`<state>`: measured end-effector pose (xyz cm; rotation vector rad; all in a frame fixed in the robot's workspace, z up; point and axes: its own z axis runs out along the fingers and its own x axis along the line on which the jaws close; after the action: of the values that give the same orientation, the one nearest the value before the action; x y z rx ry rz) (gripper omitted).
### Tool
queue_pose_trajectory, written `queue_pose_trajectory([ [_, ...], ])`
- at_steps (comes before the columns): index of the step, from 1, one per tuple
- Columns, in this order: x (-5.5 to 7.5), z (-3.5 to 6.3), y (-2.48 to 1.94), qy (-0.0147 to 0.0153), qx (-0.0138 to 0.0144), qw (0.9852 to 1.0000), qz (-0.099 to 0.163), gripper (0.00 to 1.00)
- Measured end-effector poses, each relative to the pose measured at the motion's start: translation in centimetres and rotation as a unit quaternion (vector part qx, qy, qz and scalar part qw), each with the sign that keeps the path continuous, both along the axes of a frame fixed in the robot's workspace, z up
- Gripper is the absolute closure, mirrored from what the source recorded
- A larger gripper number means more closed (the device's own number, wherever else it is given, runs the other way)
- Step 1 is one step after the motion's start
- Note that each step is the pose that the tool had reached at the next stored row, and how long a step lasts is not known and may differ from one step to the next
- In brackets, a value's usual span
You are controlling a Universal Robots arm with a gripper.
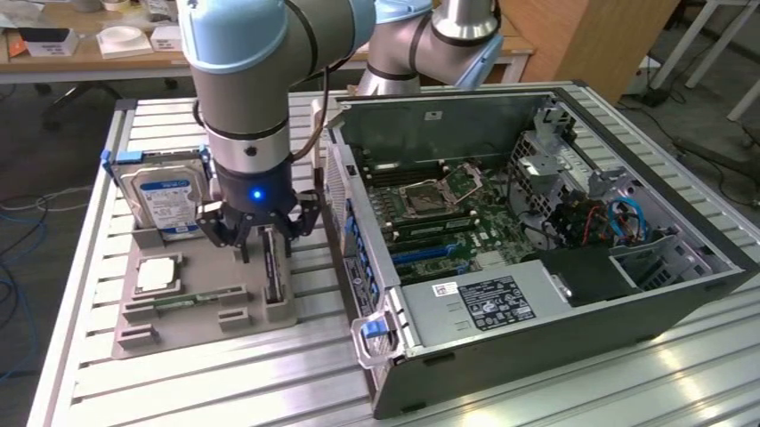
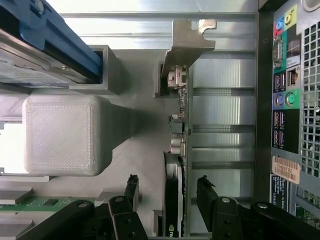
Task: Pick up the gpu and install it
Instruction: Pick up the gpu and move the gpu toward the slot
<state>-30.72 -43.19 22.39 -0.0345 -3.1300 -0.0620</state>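
Observation:
My fingers reach down on both sides of the GPU's dark body [image 1: 272, 267] and closing now would catch the GPU, so my gripper closes next.
The gpu [image 1: 276, 277] stands on edge in a slot of the grey parts holder [image 1: 202, 336], beside the open computer case [image 1: 665, 294]. In the wrist view the gpu [image 2: 178, 145] runs dark and edge-on, with its silvery end bracket [image 2: 190, 42] at the far end. My gripper [image 1: 270, 245] hangs right over the card. It is open, and the gripper [image 2: 168, 189] has one black finger [image 2: 131, 187] on each side of the card with a gap to both faces. Nothing is held.
On the holder also stand a silver hard drive [image 1: 166, 200] in a blue frame, a processor chip [image 1: 157, 274] and a green memory stick [image 1: 190, 302]. The case lies open with its motherboard [image 1: 440, 213] showing; the case's rear port panel [image 2: 287, 90] is close to the card.

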Motion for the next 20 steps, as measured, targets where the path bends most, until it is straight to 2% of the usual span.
queue_pose_trajectory([
  [13,0.0,-0.09,0.01,0.0,0.0,1.0,-0.001,0.41],
  [14,0.0,-0.09,0.01,0.0,0.0,1.0,-0.001,0.43],
  [16,0.0,-0.09,0.01,0.0,0.0,1.0,-0.001,0.55],
  [17,0.0,-0.09,0.01,0.0,0.0,1.0,-0.001,0.55],
  [19,0.01,-0.1,0.0,-0.0001,-0.0001,1.0,-0.001,0.67],
  [20,0.0,-0.1,0.0,0.0,-0.0001,1.0,-0.001,0.67],
])
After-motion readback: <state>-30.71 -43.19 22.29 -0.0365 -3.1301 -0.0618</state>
